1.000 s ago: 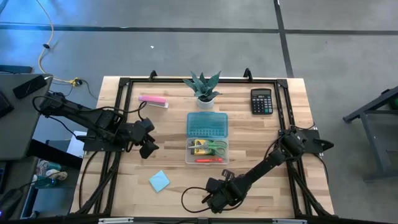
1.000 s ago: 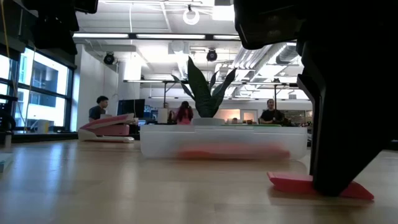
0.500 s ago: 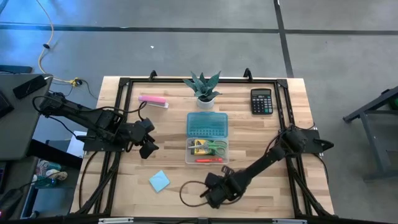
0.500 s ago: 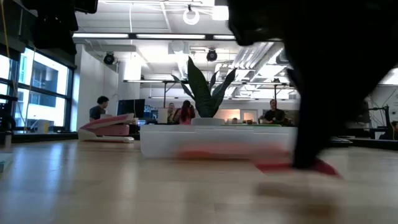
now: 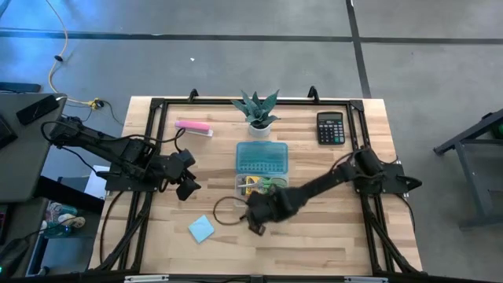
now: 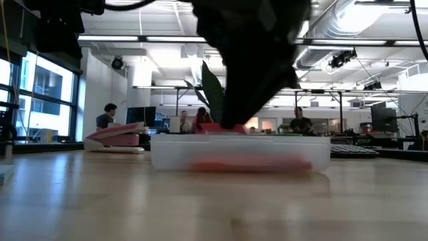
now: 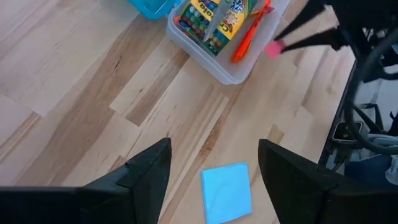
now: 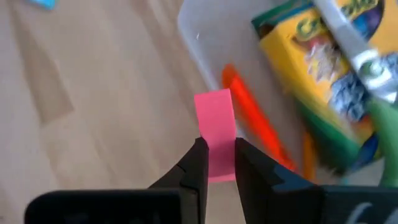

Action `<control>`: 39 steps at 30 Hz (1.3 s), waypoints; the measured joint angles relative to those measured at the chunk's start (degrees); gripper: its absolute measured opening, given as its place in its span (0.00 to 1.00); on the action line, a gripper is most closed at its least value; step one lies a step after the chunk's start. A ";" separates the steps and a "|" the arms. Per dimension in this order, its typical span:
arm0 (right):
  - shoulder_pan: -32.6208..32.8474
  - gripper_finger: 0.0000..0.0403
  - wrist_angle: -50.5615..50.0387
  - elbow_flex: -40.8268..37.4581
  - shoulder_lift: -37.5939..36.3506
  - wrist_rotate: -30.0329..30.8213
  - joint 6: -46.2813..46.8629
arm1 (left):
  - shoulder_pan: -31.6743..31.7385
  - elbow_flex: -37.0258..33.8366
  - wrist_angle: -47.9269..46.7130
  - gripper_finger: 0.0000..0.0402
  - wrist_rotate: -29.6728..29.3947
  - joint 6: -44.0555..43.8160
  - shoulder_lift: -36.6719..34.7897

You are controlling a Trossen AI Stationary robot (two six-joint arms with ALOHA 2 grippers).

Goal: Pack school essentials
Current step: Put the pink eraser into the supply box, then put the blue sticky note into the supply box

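My right gripper should move the pink eraser (image 8: 214,115) about 5 cm across, over the inside of the clear box, before letting go; it is still held just outside the box's rim.
My right gripper (image 8: 219,150) is shut on the tiny pink eraser (image 8: 214,115), at the near-left corner of the clear box (image 5: 262,185). In the box lie the yellow-green crayon box (image 8: 323,74), a red pen (image 8: 255,127) and the green-handled scissors (image 8: 380,102). The box's turquoise lid (image 5: 262,157) lies open on its far side. The light-blue notepad (image 5: 201,229) lies flat on the table near the near edge. My left gripper (image 7: 211,171) hangs open above the table left of the box, beyond the notepad (image 7: 227,194). My right gripper pinches the pink eraser between its two fingers (image 8: 199,163) by one end (image 8: 215,142). The other end (image 8: 213,99) sticks out past the fingertips. The eraser is lifted clear of the table, level with the box's rim (image 6: 221,127).
A black calculator (image 5: 331,127) lies at the far right. A potted plant (image 5: 256,110) stands behind the box. A pink-and-white bar (image 5: 193,126) lies at the far left. Bare wood lies near the near edge, right of the notepad. People sit in the room beyond (image 6: 107,115).
My right gripper has risen from the table by the near edge and swung left and toward the far edge, up to the clear box. It stayed shut on the pink eraser, which came off the table and is now carried level with the box's rim.
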 joint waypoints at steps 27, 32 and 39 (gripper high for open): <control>-8.72 0.22 -0.75 0.13 -0.23 -8.86 -18.37 | 0.00 -0.01 0.04 0.57 -0.17 -1.86 0.00; -8.91 0.37 -1.70 0.18 -0.81 -8.87 -18.55 | 0.00 0.00 0.01 0.57 -0.16 -1.86 0.00; -9.33 0.44 -4.90 0.22 -4.37 -6.26 -22.33 | 0.00 -0.02 0.34 0.57 -0.15 -2.08 0.00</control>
